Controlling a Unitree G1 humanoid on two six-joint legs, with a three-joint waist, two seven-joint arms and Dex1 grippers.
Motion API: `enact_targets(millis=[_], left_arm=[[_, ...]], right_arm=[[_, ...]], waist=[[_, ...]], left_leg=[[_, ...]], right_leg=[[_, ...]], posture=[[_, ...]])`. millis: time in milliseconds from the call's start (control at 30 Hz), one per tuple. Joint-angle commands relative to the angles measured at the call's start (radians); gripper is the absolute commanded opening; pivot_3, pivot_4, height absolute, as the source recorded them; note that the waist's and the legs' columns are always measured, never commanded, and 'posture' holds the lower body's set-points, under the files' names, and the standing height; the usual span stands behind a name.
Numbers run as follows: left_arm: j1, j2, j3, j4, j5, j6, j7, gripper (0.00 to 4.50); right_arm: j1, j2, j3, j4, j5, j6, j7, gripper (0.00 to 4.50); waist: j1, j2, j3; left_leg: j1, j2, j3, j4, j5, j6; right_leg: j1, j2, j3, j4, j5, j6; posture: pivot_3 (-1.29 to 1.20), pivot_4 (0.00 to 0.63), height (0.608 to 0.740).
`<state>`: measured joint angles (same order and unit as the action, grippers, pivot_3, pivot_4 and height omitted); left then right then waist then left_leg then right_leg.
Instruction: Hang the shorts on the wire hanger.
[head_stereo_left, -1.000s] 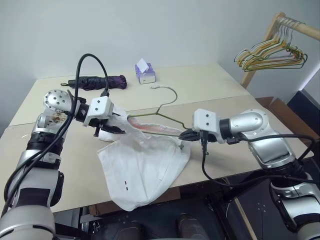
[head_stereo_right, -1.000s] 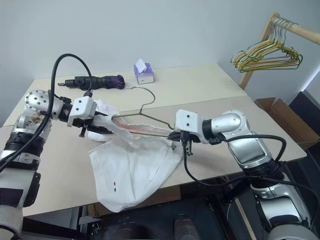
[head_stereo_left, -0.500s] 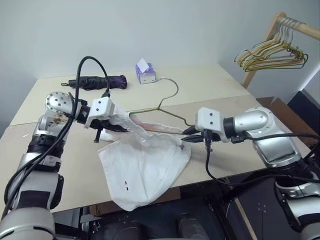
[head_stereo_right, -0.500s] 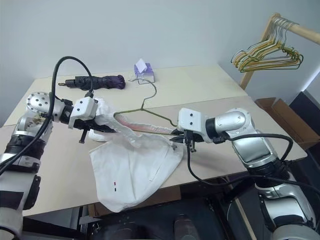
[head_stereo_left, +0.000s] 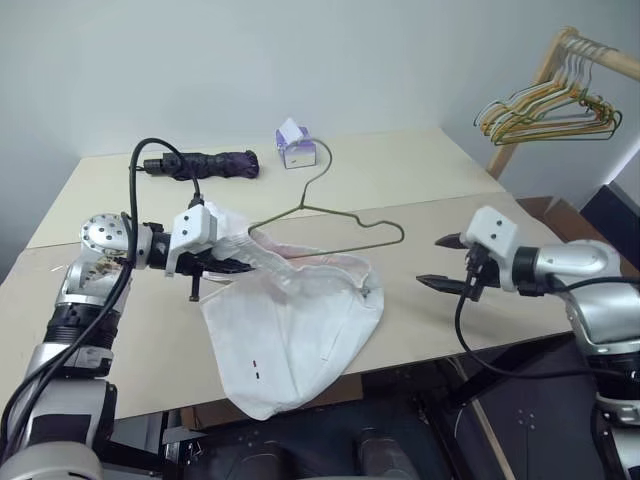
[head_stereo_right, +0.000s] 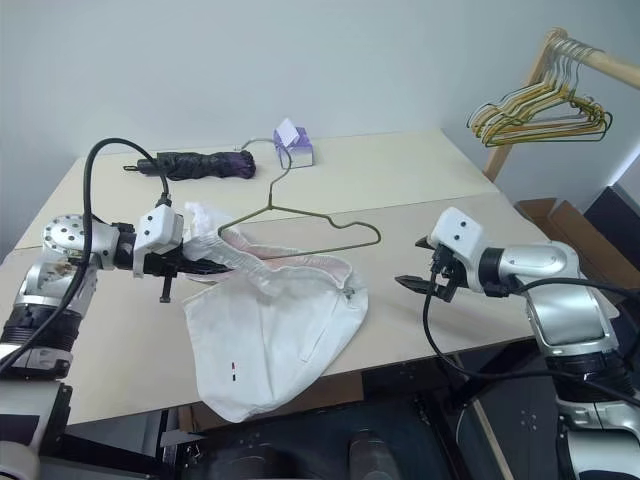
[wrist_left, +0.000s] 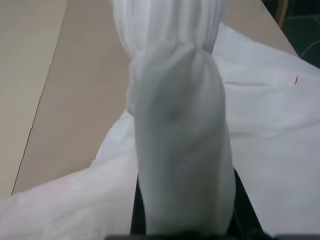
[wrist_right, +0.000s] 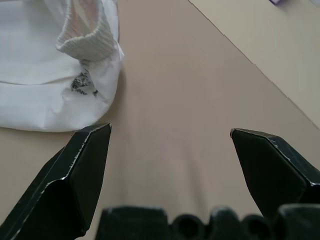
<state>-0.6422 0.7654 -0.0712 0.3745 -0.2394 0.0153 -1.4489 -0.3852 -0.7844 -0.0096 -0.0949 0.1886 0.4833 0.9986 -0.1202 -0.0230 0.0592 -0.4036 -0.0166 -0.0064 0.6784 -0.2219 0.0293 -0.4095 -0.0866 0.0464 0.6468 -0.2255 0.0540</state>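
My right gripper should next grab the shorts by the loose end of the elastic waistband (head_stereo_left: 362, 282), and it will stretch the waist open for the wire hanger (head_stereo_left: 345, 214).
The white shorts (head_stereo_left: 290, 325) lie spread on the table, their lower part hanging over its front edge. My left gripper (head_stereo_left: 222, 263) is shut on one bunched end of the gathered waistband (wrist_left: 180, 125). The wire hanger (head_stereo_left: 345, 214) rests tilted on the waistband, its hook pointing toward the back of the table; its left corner is hidden in the fabric. My right gripper (head_stereo_left: 428, 261) hovers open to the right of the shorts, well apart from them, with nothing between its fingers (wrist_right: 82, 165). The waistband's free end (wrist_right: 87, 37) lies in front of it.
A folded dark umbrella (head_stereo_left: 205, 162) and a purple tissue box (head_stereo_left: 297, 147) sit at the back of the table. A wooden rack with several coloured hangers (head_stereo_left: 545, 110) stands at the right. A cardboard box (head_stereo_right: 555, 215) is on the floor beyond the table's right edge.
My right gripper let go at the shorts' right end, opened wide and swung away to the right. The hanger tipped toward the back and left. My left gripper kept its hold.
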Motion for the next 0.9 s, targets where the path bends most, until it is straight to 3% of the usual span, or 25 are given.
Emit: enact_targets(millis=[33, 333, 467, 800, 900], left_arm=[[0.005, 0.007, 0.046, -0.065, -0.038, 0.032, 0.029, 0.00], [0.025, 0.015, 0.047, -0.102, -0.043, 0.050, 0.035, 0.00], [0.033, 0.019, 0.049, -0.115, -0.045, 0.056, 0.035, 0.00], [0.067, 0.064, 0.060, -0.142, -0.059, 0.066, 0.022, 0.00], [0.078, 0.085, 0.055, -0.144, -0.056, 0.059, 0.005, 0.00]], right_arm=[[0.033, 0.081, 0.011, -0.012, 0.036, -0.062, -0.029, 4.49], [-0.062, 0.323, 0.142, 0.111, 0.011, -0.075, -0.113, 4.49], [-0.105, 0.379, 0.166, 0.194, -0.006, -0.084, -0.145, 3.66], [-0.093, 0.341, 0.142, 0.245, 0.003, -0.130, -0.118, 0.37], [-0.097, 0.325, 0.141, 0.245, 0.002, -0.122, -0.114, 0.08]], waist=[[-0.003, 0.000, 0.000], [-0.004, 0.000, 0.000], [0.000, 0.000, 0.000], [-0.002, 0.000, 0.000], [-0.003, 0.000, 0.000]], left_leg=[[0.000, 0.000, 0.000, 0.000, 0.000, 0.000], [0.001, 0.000, -0.001, 0.000, 0.000, 0.000], [0.001, -0.001, -0.002, 0.000, 0.000, 0.000], [0.001, -0.002, -0.003, 0.000, 0.000, 0.000], [0.001, -0.002, -0.003, -0.001, 0.000, 0.000]], right_leg=[[0.000, 0.000, 0.000, 0.000, 0.000, 0.000], [0.001, 0.000, 0.000, 0.000, 0.000, 0.000], [0.001, 0.000, -0.001, 0.000, 0.000, 0.000], [0.002, -0.001, -0.002, 0.000, 0.000, 0.000], [0.002, -0.001, -0.002, 0.000, 0.000, 0.000]], posture=[[-0.12, 0.003, 0.740], [-0.11, 0.000, 0.740], [-0.10, 0.000, 0.740], [-0.09, 0.000, 0.740], [-0.10, 0.000, 0.740]])
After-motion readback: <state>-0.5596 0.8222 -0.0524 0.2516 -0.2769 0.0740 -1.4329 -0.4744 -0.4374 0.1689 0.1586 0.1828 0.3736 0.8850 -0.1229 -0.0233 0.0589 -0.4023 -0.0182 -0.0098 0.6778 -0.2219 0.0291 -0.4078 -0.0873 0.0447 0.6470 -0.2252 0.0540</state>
